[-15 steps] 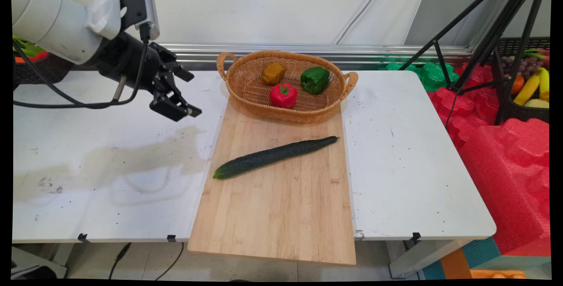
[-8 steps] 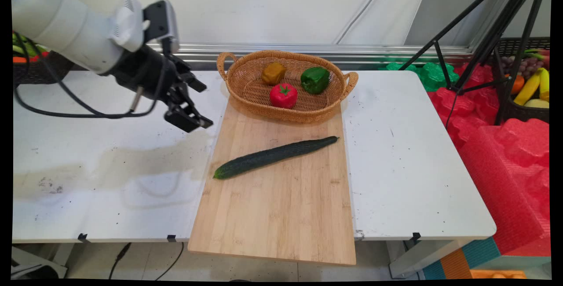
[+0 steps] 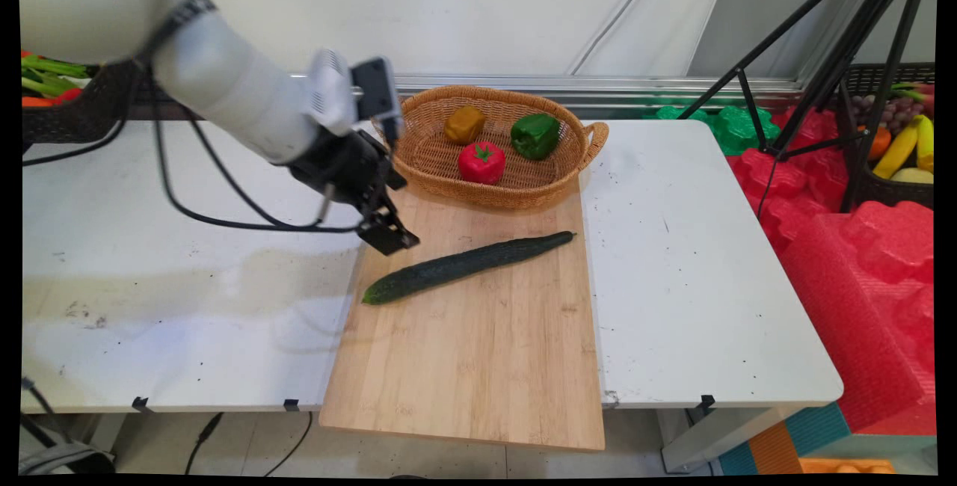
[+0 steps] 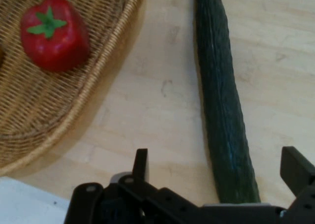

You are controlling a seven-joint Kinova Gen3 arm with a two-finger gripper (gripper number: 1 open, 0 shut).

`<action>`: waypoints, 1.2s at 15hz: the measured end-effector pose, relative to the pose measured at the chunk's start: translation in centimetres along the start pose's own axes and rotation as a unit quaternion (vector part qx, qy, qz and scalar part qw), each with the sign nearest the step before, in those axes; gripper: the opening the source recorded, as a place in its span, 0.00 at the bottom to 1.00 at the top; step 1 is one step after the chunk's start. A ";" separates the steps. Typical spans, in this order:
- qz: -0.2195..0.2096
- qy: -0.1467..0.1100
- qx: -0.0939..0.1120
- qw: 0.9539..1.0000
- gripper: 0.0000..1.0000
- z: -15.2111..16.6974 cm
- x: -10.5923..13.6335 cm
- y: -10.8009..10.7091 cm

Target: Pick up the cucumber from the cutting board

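Observation:
I should grab the long dark green cucumber by its thick middle (image 3: pixel 455 265) next, so I can lift it into the wicker basket (image 3: pixel 419 108).
A long dark green cucumber (image 3: pixel 467 265) lies slantwise on the wooden cutting board (image 3: pixel 471 351). My gripper (image 3: pixel 389 235) hovers over the board's far left corner, just above and left of the cucumber, and is open with nothing in it. In the hand view the cucumber (image 4: pixel 221 101) runs up between the spread fingers (image 4: pixel 141 165), nearer the right one, with my gripper (image 4: pixel 219 172) centred near its close end. On the board's far end stands a wicker basket (image 3: pixel 419 108) holding a red tomato (image 3: pixel 481 161), a green pepper (image 3: pixel 535 134) and a yellow-brown pepper (image 3: pixel 464 124). The red tomato (image 4: pixel 53 32) lies in the basket (image 4: pixel 88 86) at the hand view's upper left.
The board overhangs the white table's (image 3: pixel 688 262) near edge. A black tripod (image 3: pixel 822 75) and red foam pieces (image 3: pixel 852 262) stand off the table's right side. Crates of produce sit at the far left (image 3: pixel 52 90) and far right (image 3: pixel 897 142).
The arm has swung right and downward, from above the bare table left of the basket to the board's far left corner beside the cucumber. The fingers stay open.

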 end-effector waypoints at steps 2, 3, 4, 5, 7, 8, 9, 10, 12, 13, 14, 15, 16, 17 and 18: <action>-0.002 -0.009 -0.001 1.000 1.00 1.8 0.6 0.2; -0.003 -0.014 -0.002 1.000 1.00 2.9 1.0 0.3; -0.003 -0.018 -0.003 1.000 1.00 3.8 1.3 0.4; -0.002 -0.022 -0.006 1.000 1.00 4.8 1.5 0.5; 0.001 -0.033 -0.014 0.999 1.00 7.3 2.1 0.8; 0.002 -0.036 -0.017 0.999 1.00 8.3 2.3 0.9; 0.003 -0.039 -0.021 0.999 1.00 9.4 2.5 1.0; 0.004 -0.042 -0.025 0.999 1.00 10.4 2.6 1.1; 0.005 -0.046 -0.031 0.998 1.00 11.7 2.8 1.2; 0.005 -0.047 -0.033 0.998 1.00 12.2 2.9 1.3; 0.005 -0.048 -0.036 0.998 1.00 12.7 3.0 1.4; 0.005 -0.049 -0.038 0.998 1.00 13.1 3.0 1.4; 0.005 -0.049 -0.040 0.998 0.00 13.5 3.1 1.5; 0.005 -0.049 -0.042 0.998 0.00 13.9 3.1 1.5; 0.005 -0.049 -0.043 0.998 0.00 14.1 3.2 1.5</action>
